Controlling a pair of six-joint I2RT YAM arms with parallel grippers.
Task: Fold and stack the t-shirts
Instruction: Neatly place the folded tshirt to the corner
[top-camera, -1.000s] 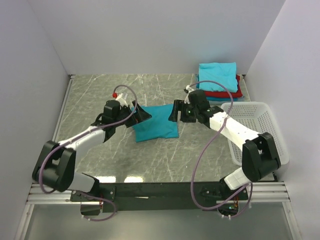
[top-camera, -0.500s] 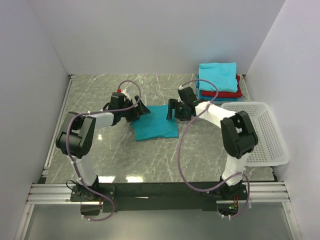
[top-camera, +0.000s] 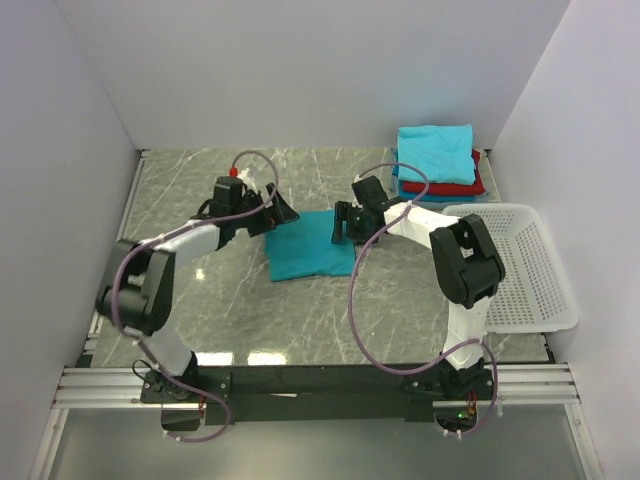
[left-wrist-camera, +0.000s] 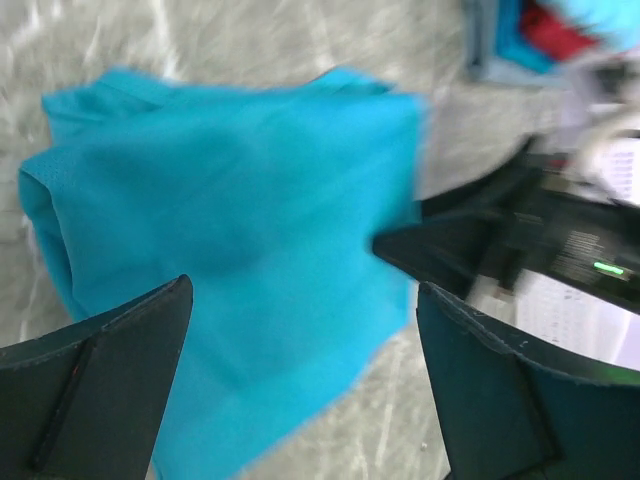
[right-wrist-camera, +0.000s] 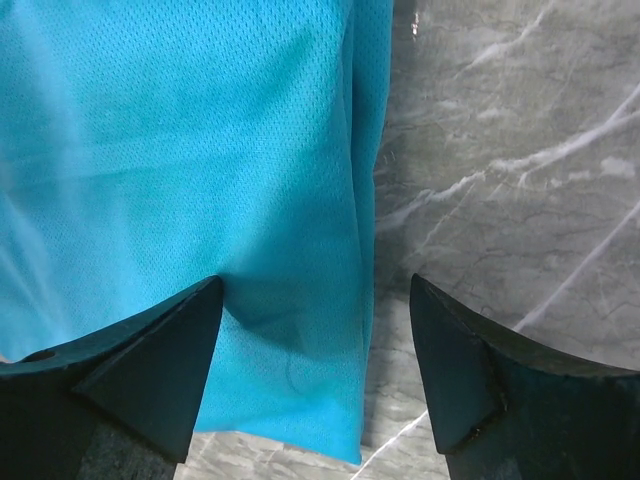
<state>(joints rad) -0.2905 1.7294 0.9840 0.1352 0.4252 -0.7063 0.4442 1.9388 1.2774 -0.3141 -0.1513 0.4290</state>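
The folded t-shirt should be gripped next by its basket-side edge (top-camera: 349, 238) (right-wrist-camera: 350, 292) with my right gripper, layers together. The t-shirt's body then stays free to spread flat on the stack.
A folded teal t-shirt (top-camera: 310, 245) lies flat on the marble table (top-camera: 180, 190) between my two grippers. It fills the left wrist view (left-wrist-camera: 230, 230) and the right wrist view (right-wrist-camera: 200, 180). My left gripper (top-camera: 281, 213) is open at the shirt's far left corner, fingers apart over the cloth. My right gripper (top-camera: 340, 222) is open at the shirt's right edge, one finger over the cloth and one over bare marble. A stack of folded shirts stands at the back right, a teal one (top-camera: 436, 152) on top, a red one (top-camera: 452, 187) below it.
A white plastic lattice basket (top-camera: 520, 265) stands at the right side of the table, beside the right arm. White walls close the table on the left, back and right. The right gripper's black body (left-wrist-camera: 520, 240) shows in the left wrist view.
Both arms have drawn their elbows in and the right gripper has come down to the shirt's right edge. The shirt lies as flat as before, and no cloth is held in the left gripper now.
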